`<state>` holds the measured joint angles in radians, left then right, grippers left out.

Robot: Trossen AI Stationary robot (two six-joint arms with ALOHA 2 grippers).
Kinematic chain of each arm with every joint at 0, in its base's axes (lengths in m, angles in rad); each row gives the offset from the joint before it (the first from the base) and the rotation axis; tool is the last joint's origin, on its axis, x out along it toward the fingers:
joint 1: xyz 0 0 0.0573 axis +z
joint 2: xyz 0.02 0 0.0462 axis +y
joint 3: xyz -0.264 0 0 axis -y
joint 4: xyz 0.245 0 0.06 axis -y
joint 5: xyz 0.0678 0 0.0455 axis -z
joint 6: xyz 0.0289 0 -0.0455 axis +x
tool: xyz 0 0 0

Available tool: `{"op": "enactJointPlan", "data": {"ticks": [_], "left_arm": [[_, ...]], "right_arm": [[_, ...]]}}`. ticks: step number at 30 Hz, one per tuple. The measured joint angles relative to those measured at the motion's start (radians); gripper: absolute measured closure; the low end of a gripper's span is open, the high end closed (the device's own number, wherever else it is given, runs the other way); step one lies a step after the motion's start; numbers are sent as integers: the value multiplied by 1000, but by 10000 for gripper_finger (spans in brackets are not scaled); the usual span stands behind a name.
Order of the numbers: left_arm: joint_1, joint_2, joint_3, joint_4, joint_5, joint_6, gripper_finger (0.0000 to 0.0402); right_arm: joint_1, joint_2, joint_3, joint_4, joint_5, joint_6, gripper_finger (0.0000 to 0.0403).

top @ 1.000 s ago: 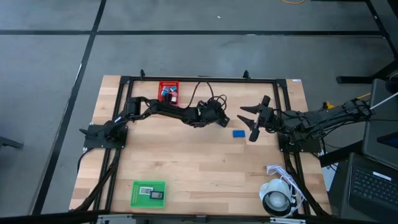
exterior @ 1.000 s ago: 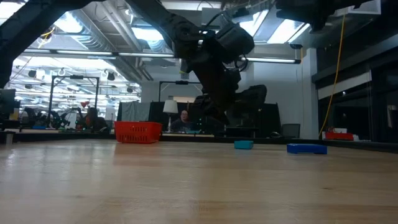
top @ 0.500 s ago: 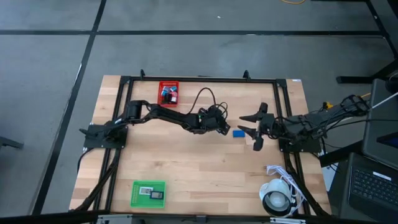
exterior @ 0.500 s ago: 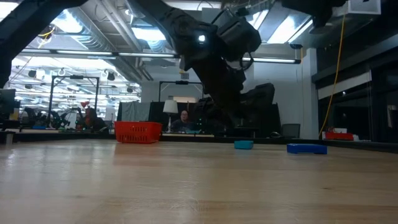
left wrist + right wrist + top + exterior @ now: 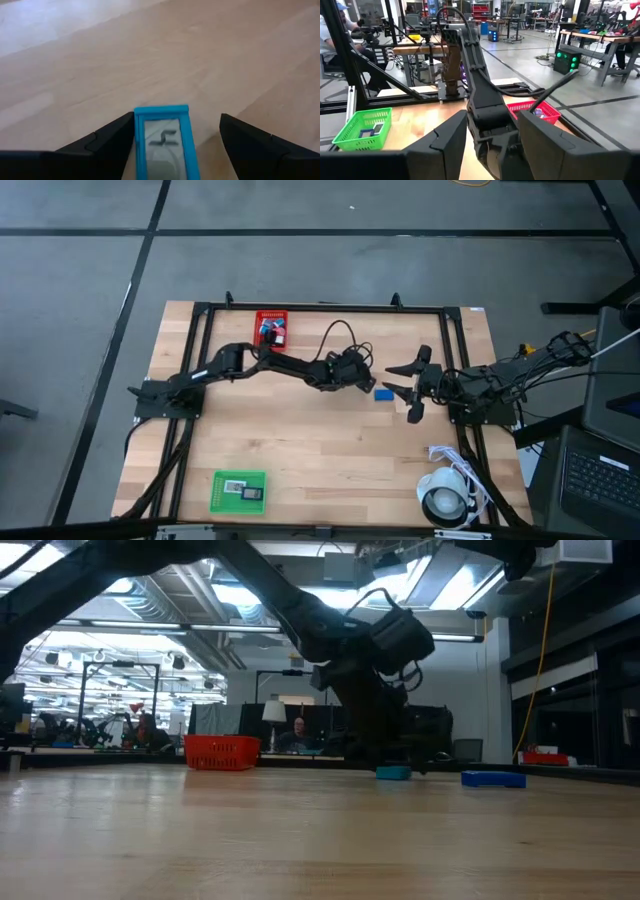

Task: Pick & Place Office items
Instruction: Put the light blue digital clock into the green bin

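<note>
The left gripper grabs the teal-framed piece by its long side edges next, to put it with the others in the green mesh bin (image 5: 238, 502).
A small teal-framed piece (image 5: 164, 142) with a grey face lies flat on the wood between my left gripper's (image 5: 176, 116) open fingers, close beside one of them; whether they touch I cannot tell. In the low view the left gripper (image 5: 390, 755) hangs just over this teal piece (image 5: 393, 772). A flat blue piece (image 5: 384, 393) lies on the table between my two grippers and shows again in the low view (image 5: 493, 778). My left gripper (image 5: 364, 376) reaches to mid-table. My right gripper (image 5: 400, 387) hovers open just right of the blue piece, holding nothing.
The red mesh bin (image 5: 271, 328) with small pieces inside stands at the far edge. The green mesh bin (image 5: 240, 491), also holding pieces, stands near the near-left corner. A white lamp with cable (image 5: 445, 500) sits at the near-right corner. Bare wood spans the table's middle.
My left gripper has moved toward the table's right and come down until its open fingers stand on either side of the teal piece. My right gripper shifted slightly toward the near edge early on, then stayed put. Both small pieces kept their places.
</note>
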<state>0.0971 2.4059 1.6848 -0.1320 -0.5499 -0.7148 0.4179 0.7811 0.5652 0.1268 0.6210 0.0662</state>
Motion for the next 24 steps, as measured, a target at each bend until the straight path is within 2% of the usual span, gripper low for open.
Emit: {"op": "enactJointPlan", "data": {"ticks": [5, 12, 19, 24], "left_arm": [[5, 27, 28, -48, -3, 16, 145], [10, 23, 29, -115, 46, 71, 248], [-9, 7, 26, -141, 61, 127, 250], [-40, -68, 16, -190, 132, 265, 250]], "right_arm": [[-2, 0, 0, 0, 26, -23, 220], [-2, -3, 0, 1, 37, -26, 220], [-2, -4, 15, 0, 44, -27, 220], [-2, -4, 22, -5, 44, -46, 220]]}}
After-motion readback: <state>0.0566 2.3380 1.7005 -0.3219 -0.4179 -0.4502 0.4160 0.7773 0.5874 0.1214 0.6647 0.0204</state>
